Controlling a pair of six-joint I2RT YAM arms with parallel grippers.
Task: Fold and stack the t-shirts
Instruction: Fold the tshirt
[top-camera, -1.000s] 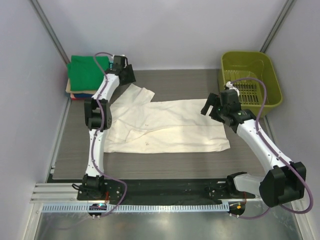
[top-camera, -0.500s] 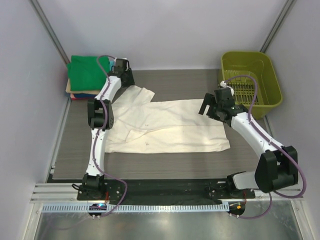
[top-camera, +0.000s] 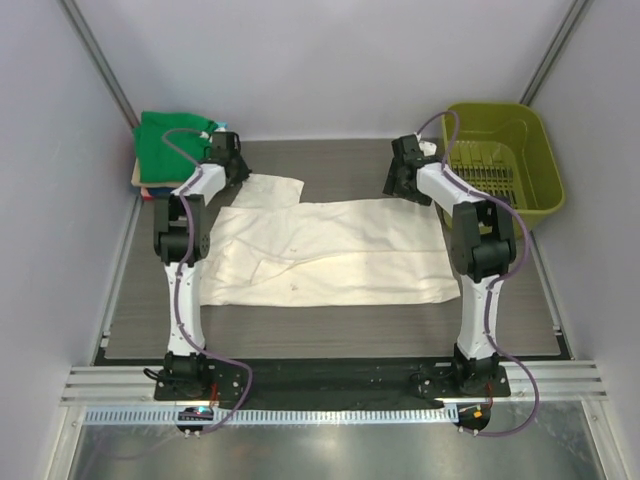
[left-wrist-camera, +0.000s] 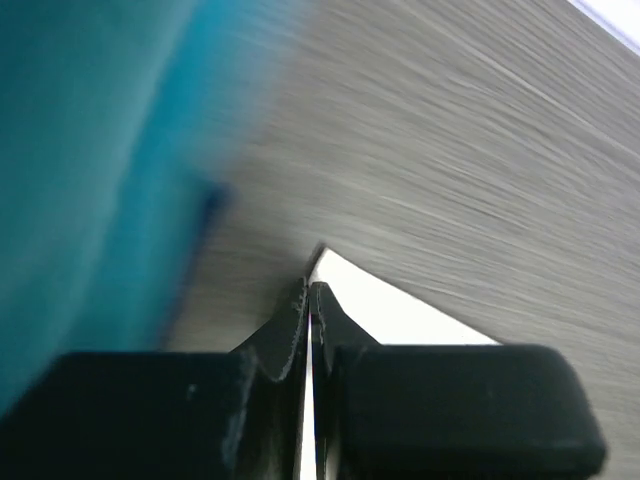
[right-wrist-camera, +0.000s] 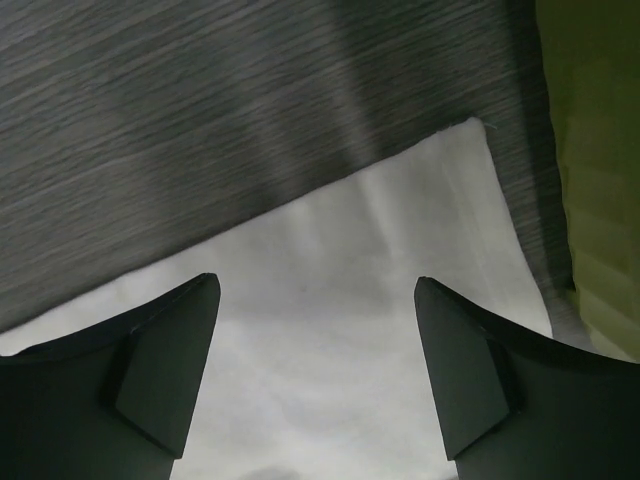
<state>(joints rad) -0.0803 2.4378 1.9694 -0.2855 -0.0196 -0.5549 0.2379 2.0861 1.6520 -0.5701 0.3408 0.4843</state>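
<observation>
Next, my right gripper pinches the cream t-shirt's far edge near the basket-side corner (right-wrist-camera: 404, 172) to fold the t-shirt's far side inward.
A cream t-shirt (top-camera: 330, 250) lies spread flat across the table, sleeves to the left. My left gripper (top-camera: 236, 172) is at the tip of its far sleeve, jaws shut with a thin sliver of the cream cloth (left-wrist-camera: 400, 322) pinched between them (left-wrist-camera: 311, 290). My right gripper (top-camera: 398, 186) hangs open over the shirt's far right corner (right-wrist-camera: 440, 190), a finger on either side and nothing between them (right-wrist-camera: 315, 290). A stack of folded t-shirts (top-camera: 172, 145), green on top, sits at the far left; in the left wrist view it is a teal blur (left-wrist-camera: 80, 150).
An olive-green plastic basket (top-camera: 528, 130) stands at the far right, close beside the right gripper, and its wall (right-wrist-camera: 600, 150) shows in the right wrist view. Grey walls close in the left and right sides. Bare dark table (top-camera: 340, 165) lies behind the shirt.
The left gripper closed on the sleeve tip and shifted slightly left. The right arm swung from the shirt's right edge back to its far right corner, staying open.
</observation>
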